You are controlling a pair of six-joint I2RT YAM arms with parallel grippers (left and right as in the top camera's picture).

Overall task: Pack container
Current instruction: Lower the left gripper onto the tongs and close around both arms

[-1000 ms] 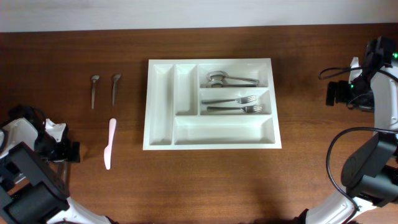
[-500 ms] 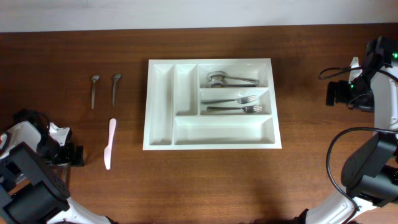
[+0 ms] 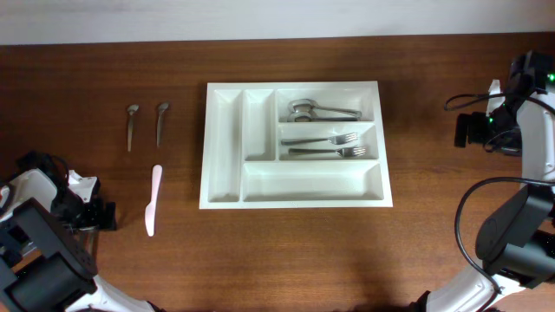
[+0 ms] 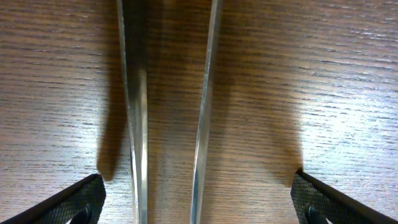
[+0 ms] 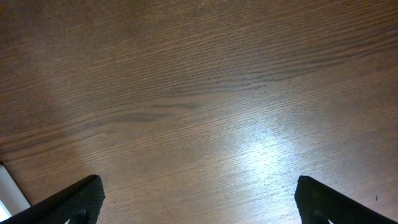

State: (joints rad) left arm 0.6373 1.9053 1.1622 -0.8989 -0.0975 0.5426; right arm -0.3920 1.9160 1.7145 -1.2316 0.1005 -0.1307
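Observation:
I need to close my left gripper on the metal utensil pieces now: its fingers meet their shadows on the wood outside both pieces.
The container point(image 3: 225, 143), a white tray with five compartments, lies mid-table. Its upper right compartment holds spoons point(image 3: 323, 110) and the one below holds two forks point(image 3: 328, 146); the other compartments look bare. Left of it lie two small metal spoons point(image 3: 132, 124) point(image 3: 161, 121) and a pale pink plastic knife point(image 3: 153, 199). My left gripper point(image 3: 94, 215) is low at the front left and open. In the left wrist view two long metal utensil pieces point(image 4: 138, 124) point(image 4: 204, 112) lie on the wood between the wide fingers of the left gripper point(image 4: 198, 190), untouched. My right gripper point(image 3: 468, 130) is open at the far right, and the right gripper point(image 5: 199, 190) has only bare wood between its fingers.
Brown wooden table point(image 3: 286, 251). A pale wall strip runs along the back edge. Arm bases and cables occupy both front corners, and a white edge point(image 5: 12, 190) shows at the lower left of the right wrist view.
My left gripper has shifted slightly toward the front of the table and settled there. The right arm and all cutlery have not moved.

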